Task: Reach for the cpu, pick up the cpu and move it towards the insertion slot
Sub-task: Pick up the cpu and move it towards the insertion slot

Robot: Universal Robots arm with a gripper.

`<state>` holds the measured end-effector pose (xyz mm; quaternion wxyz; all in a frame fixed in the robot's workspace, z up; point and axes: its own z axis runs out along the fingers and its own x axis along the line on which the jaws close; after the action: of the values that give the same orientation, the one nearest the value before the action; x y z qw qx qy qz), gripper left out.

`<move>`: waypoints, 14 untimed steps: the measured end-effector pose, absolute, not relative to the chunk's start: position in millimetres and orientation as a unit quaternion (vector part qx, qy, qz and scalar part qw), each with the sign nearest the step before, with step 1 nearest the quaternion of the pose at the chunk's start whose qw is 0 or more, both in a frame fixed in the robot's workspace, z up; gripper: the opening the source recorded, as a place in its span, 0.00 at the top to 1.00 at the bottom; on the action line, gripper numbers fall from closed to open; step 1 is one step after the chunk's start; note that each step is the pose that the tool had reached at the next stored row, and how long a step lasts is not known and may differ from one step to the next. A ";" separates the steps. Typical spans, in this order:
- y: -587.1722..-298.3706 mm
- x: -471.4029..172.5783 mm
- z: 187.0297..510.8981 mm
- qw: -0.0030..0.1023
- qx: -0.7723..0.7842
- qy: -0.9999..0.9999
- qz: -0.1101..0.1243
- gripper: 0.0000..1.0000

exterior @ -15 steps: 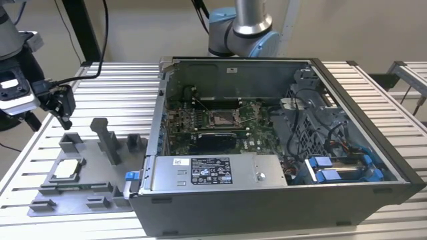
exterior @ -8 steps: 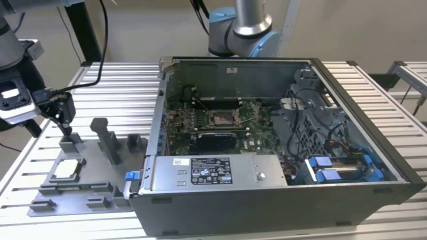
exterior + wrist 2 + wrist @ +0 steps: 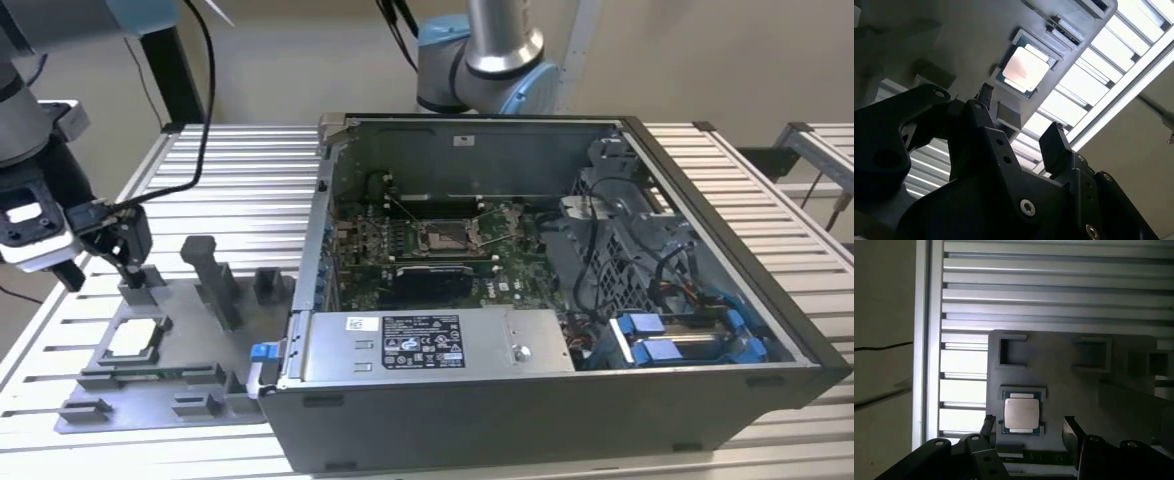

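The cpu has grey brackets wrapped around its ends and corners, so my gripper needs to grab it by its exposed side edges next.
The cpu [image 3: 134, 340] lies flat in a recess of the grey fixture plate [image 3: 187, 395], on the exterior view's left. Its top is pale silver with a thin rim, and it shows in both wrist views [image 3: 1025, 67] [image 3: 1021, 414]. My gripper [image 3: 100, 270] hangs open a little above the plate, just beyond the cpu, and holds nothing. Both wrist views show the two black fingers [image 3: 1070, 429] [image 3: 1054, 142] standing wide apart with the cpu between and beyond them, and nothing touching it. The insertion slot [image 3: 445, 235] is a metal-framed socket on the green board inside the open computer case.
Upright grey blocks [image 3: 214, 275] stand on the fixture plate between the cpu and the case. The case wall [image 3: 561, 400] rises at the exterior view's right of the plate. Everything rests on a slatted aluminium table [image 3: 240, 170]. My own arm's base [image 3: 481, 60] stands behind the case.
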<state>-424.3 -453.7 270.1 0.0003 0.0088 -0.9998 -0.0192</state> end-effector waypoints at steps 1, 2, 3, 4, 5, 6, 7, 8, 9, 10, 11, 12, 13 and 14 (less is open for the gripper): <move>-454.8 -424.5 268.5 0.000 0.009 -1.000 -0.019 0.00; -455.9 -424.6 266.6 0.000 0.009 -1.000 -0.019 0.00; -456.8 -424.6 264.8 0.000 0.009 -1.000 -0.019 0.00; -457.6 -424.7 263.1 0.000 0.009 -1.000 -0.019 0.00; -458.2 -424.7 261.1 0.000 0.009 -1.000 -0.019 0.00; -458.4 -424.8 259.3 0.000 0.009 -1.000 -0.019 0.00; -458.7 -424.8 257.5 0.000 0.009 -1.000 -0.019 0.00; -459.0 -424.9 255.7 0.000 0.009 -1.000 -0.019 0.00; -459.1 -425.0 253.9 0.000 0.009 -1.000 -0.019 0.00; -459.2 -425.0 252.1 0.000 0.009 -1.000 -0.019 0.00; -459.2 -425.1 250.3 0.000 0.009 -1.000 -0.019 0.00; -459.2 -425.3 248.6 0.000 0.009 -1.000 -0.019 0.00; -459.1 -425.6 246.8 0.000 0.009 -1.000 -0.019 0.00; -459.1 -425.9 245.4 0.000 0.009 -1.000 -0.019 0.00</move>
<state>-425.9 -459.1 245.4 0.0004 0.0092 -0.9998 -0.0192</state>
